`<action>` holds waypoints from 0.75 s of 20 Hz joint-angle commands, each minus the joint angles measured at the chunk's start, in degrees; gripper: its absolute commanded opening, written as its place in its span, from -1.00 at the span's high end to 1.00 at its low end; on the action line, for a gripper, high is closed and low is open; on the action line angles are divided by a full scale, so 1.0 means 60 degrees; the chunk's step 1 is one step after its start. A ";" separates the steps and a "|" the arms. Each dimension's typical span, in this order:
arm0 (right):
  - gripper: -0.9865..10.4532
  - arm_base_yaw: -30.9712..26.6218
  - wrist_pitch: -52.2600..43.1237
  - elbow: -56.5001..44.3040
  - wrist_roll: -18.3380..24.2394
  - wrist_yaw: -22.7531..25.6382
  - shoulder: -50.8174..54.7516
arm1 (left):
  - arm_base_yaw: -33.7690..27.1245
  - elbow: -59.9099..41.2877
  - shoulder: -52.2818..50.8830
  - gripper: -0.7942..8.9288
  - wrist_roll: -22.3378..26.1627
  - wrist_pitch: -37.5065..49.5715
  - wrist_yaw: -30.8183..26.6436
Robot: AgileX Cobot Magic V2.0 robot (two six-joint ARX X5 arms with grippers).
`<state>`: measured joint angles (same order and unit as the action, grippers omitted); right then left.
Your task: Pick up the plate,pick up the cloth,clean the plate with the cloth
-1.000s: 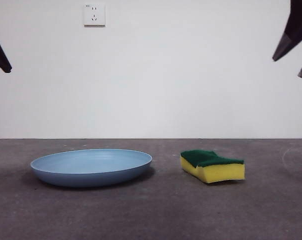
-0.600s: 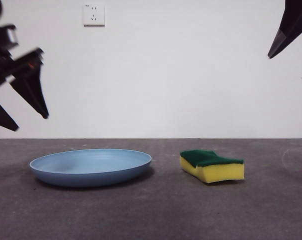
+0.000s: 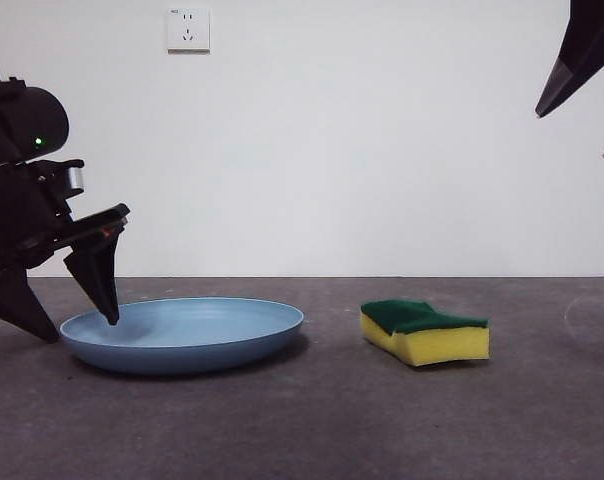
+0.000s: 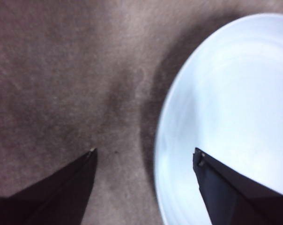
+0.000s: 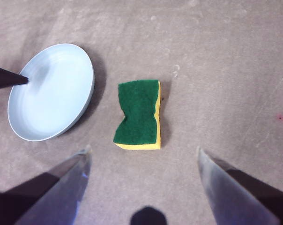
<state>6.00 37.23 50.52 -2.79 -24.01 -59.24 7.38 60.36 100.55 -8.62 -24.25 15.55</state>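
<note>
I will next grab the sponge with my right gripper across its narrow middle [image 3: 419, 318] [image 5: 139, 114] to clean the plate.
The light-blue plate [image 3: 182, 333] lies flat on the dark table, left of centre; it also shows in the left wrist view [image 4: 235, 117] and the right wrist view [image 5: 50, 91]. My left gripper [image 3: 77, 325] is open and straddles the plate's left rim, one jaw inside the plate and one outside; it shows in its own view [image 4: 144, 157]. A yellow sponge with a green top [image 3: 424, 331] lies to the right of the plate, seen from above in the right wrist view [image 5: 138, 114]. My right gripper [image 5: 142, 152] is open and empty, high above the sponge, and shows at the top right corner [image 3: 582, 95].
A white wall with a socket [image 3: 188, 29] stands behind the table. The grey table surface [image 3: 322, 420] stretches in front of the plate and sponge.
My left gripper has come down from the upper left to the plate's left rim, jaws open around it. The right gripper, plate and sponge have stayed put.
</note>
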 commanded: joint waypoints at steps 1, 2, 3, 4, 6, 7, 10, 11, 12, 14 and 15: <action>0.17 0.0011 -0.0047 0.0040 -0.0066 -0.0007 0.0004 | 0.0178 -0.0025 0.0182 0.15 0.0044 0.0073 -0.0248; 0.17 0.0011 -0.0047 0.0040 -0.0109 -0.0011 0.0004 | 0.0244 -0.0025 0.0182 0.27 0.0098 0.0117 -0.0342; 0.17 0.0011 -0.0051 0.0040 -0.0168 -0.0011 0.0004 | 0.0288 -0.0025 0.0182 0.49 0.0280 0.0157 -0.0328; 0.17 0.0011 -0.0058 0.0040 -0.0215 -0.0011 0.0000 | 0.0342 -0.0025 0.0182 0.73 0.0466 0.0179 -0.0324; 0.17 0.0011 -0.0084 0.0040 -0.0211 -0.0015 0.0000 | 0.0423 -0.0025 0.0182 0.85 0.0696 0.0226 -0.0328; 0.17 0.0015 -0.0120 0.0040 -0.0211 -0.0015 0.0000 | 0.0459 -0.0025 0.0182 0.85 0.0699 0.0248 -0.0331; 0.17 0.0098 -0.0215 0.0040 -0.0193 -0.0007 -0.0055 | 0.0506 0.0011 0.0149 0.85 0.0729 0.0226 -0.0313; 0.17 0.0197 -0.0302 0.0044 -0.0171 0.0004 -0.0113 | 0.0510 0.0055 0.0091 0.85 0.0732 0.0149 -0.0310; 0.17 0.0346 -0.0401 0.0062 -0.0076 0.0018 -0.0240 | 0.0510 0.0142 -0.0073 0.85 0.0765 -0.0095 -0.0310; 0.17 0.0729 -0.0408 0.0259 0.0062 0.0066 -0.0707 | 0.0546 0.0306 -0.0605 0.85 0.0987 -0.0539 -0.0313; 0.17 0.0965 -0.0408 0.0430 0.0087 0.0069 -0.1053 | 0.0579 0.0419 -0.0933 0.85 0.1053 -0.0798 -0.0324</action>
<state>11.31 35.07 52.73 -2.96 -23.73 -64.82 10.55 62.41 95.83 -4.27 -29.04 13.74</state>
